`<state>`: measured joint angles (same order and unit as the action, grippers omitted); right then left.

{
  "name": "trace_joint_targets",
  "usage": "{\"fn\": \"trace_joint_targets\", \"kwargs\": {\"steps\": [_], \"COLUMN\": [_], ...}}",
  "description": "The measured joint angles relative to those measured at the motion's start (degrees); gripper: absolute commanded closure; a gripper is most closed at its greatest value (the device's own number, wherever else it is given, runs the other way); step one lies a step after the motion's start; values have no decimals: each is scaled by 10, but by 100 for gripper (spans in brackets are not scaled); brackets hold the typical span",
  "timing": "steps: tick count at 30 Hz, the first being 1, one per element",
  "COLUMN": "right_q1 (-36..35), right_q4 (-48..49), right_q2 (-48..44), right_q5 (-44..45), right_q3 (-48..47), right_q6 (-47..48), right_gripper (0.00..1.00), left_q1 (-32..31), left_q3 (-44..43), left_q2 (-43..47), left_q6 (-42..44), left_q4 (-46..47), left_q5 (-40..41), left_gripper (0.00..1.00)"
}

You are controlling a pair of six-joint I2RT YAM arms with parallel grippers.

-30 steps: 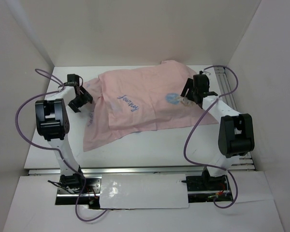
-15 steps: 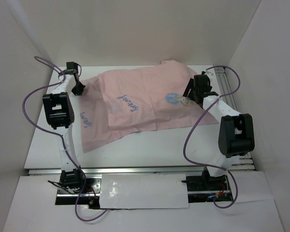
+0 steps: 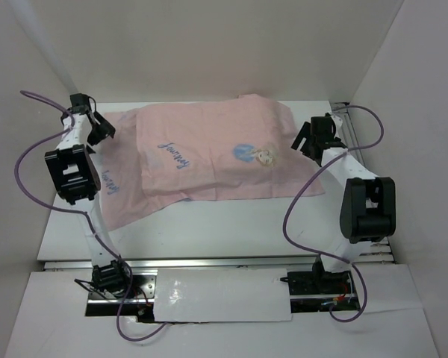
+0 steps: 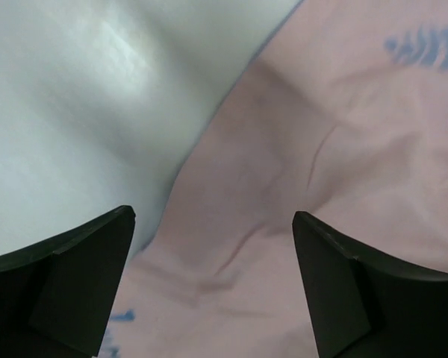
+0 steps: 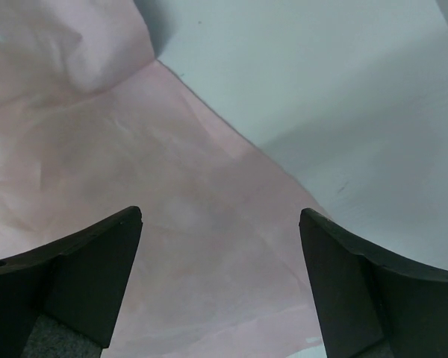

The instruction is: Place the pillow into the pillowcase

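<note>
The left gripper grabs the pillowcase (image 3: 209, 156) by its left side next, closer to my base than the far corner (image 3: 116, 121), which leaves the lettered middle free to hang between the two grippers.
The cloth (image 3: 209, 156) lies spread over the back half of the table, pale pink side up, with blue lettering and a small cartoon face showing through. No pillow is in view; the cloth lies mostly flat, with some folds. My left gripper (image 3: 97, 133) hovers open over the cloth's far left corner, and pink cloth (image 4: 321, 186) fills the space below its empty jaws (image 4: 213, 216). My right gripper (image 3: 308, 140) stands open just off the right edge, above the pink hem (image 5: 134, 194), nothing between its fingers (image 5: 220, 212).
White walls close in the table (image 3: 231, 224) on the left, back and right. A metal rail (image 3: 352, 127) runs along the right back edge. Purple cables loop from both arms. The left arm's elbow (image 3: 73, 173) stands above the bare table, left of the cloth.
The cloth has slid to the left. My left gripper swung back and left, shut briefly and opened again. My right gripper drew off the cloth to the right and opened wider.
</note>
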<state>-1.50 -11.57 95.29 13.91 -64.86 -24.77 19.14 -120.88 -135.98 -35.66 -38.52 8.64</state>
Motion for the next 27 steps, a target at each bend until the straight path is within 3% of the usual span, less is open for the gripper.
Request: {"fn": "trace_joint_targets", "kwargs": {"steps": [1, 6, 11, 14, 21, 27], "right_q1": [4, 20, 42, 55, 58, 58], "right_q4": [0, -9, -7, 2, 32, 47], "right_q2": [-3, -57, -121, -153, -212, -216], "right_q5": [-3, -10, -10, -8, -10, -12], "right_q3": [4, 55, 111, 163, 243, 244], "right_q6": [-2, -26, -61, -89, -141, -153], "right_gripper": [0, 0, 0, 0, 0, 0], "left_q1": [-2, -8, 8, 15, 26, 30], "left_q3": [29, 247, 477, 593, 817, 863], "left_q2": [21, 206, 435, 524, 636, 702], "left_q6": [2, -12, -65, -103, -162, -188], "left_q4": [-2, -18, -22, -20, -4, 41], "left_q5": [0, 10, 2, 3, -20, -25], "left_gripper": [0, 0, 0, 0, 4, 6]}}
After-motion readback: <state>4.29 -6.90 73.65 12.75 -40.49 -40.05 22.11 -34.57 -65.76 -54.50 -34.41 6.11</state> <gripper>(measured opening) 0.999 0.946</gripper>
